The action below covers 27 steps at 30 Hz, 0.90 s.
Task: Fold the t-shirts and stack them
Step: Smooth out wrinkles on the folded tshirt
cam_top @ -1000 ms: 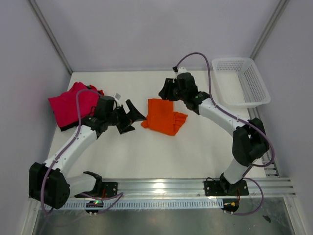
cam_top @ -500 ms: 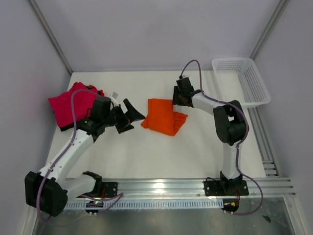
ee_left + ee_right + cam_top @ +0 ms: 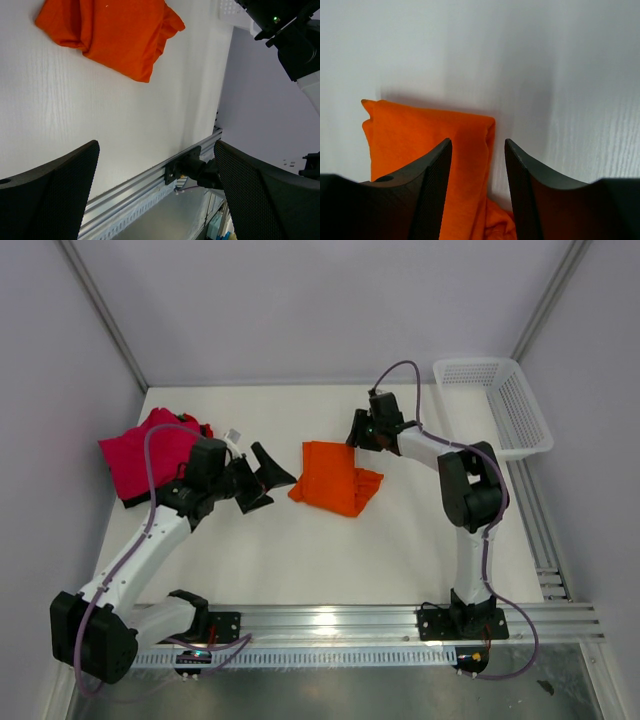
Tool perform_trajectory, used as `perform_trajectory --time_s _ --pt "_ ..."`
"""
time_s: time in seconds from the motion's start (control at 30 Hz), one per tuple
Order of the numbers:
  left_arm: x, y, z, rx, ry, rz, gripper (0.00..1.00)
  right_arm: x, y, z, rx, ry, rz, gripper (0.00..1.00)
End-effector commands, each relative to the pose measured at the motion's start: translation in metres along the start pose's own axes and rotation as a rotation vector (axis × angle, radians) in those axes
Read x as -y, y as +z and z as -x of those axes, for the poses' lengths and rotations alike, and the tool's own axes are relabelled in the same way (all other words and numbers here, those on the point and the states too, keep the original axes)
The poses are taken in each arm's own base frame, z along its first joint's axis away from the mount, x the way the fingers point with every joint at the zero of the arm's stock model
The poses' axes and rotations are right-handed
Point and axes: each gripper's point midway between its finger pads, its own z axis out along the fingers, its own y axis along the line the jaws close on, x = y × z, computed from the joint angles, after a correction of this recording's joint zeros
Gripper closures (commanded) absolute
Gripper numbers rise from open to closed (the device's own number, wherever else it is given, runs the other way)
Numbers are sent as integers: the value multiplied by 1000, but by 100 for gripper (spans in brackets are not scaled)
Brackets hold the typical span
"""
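Observation:
I should grab the orange t-shirt's far corner (image 3: 351, 447) (image 3: 487, 127) on the basket side with my right gripper next. Then I pull that layer over, and this straightens the fold.
The orange t-shirt (image 3: 333, 478) lies loosely folded in the middle of the table; it also shows in the left wrist view (image 3: 112, 32) and the right wrist view (image 3: 427, 150). My right gripper (image 3: 352, 432) is open just above the shirt's far right corner, holding nothing. My left gripper (image 3: 268, 478) is open and empty, a little to the left of the orange shirt. The magenta-pink t-shirt (image 3: 145, 452) lies bunched at the far left, with a bit of black cloth (image 3: 135, 502) showing under its near edge.
A white plastic mesh basket (image 3: 493, 405) stands at the back right corner. An aluminium rail (image 3: 330, 622) runs along the table's near edge. Grey walls close in the left, back and right sides.
My right gripper moved from above the orange shirt's far edge a little right, onto its far right corner, and the arm folded in. The left gripper barely moved.

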Motion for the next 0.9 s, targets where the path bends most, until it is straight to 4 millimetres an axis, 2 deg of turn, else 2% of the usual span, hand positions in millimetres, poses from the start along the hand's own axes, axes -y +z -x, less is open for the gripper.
perform_trajectory --time_s 0.0,0.37,0.7,0.77,0.8,0.83,0.87 --pt "6 1 6 33 -2 -29 1 -24 3 4 1 12 139 49" --pt "8 0 9 51 -11 -31 1 -19 15 -17 -68 16 163 49" --pt "9 -1 10 60 -18 -34 1 -9 13 -30 -104 -10 158 50" --pt "8 0 11 60 -23 -34 1 -10 14 -34 -118 -6 174 59" --pt "9 0 11 62 -23 -36 1 -11 15 -34 -120 -3 180 59" --pt "8 1 11 62 -26 -34 1 -12 16 -35 -124 5 187 70" --pt "8 1 11 61 -28 -33 1 -13 17 -36 -126 12 196 76"
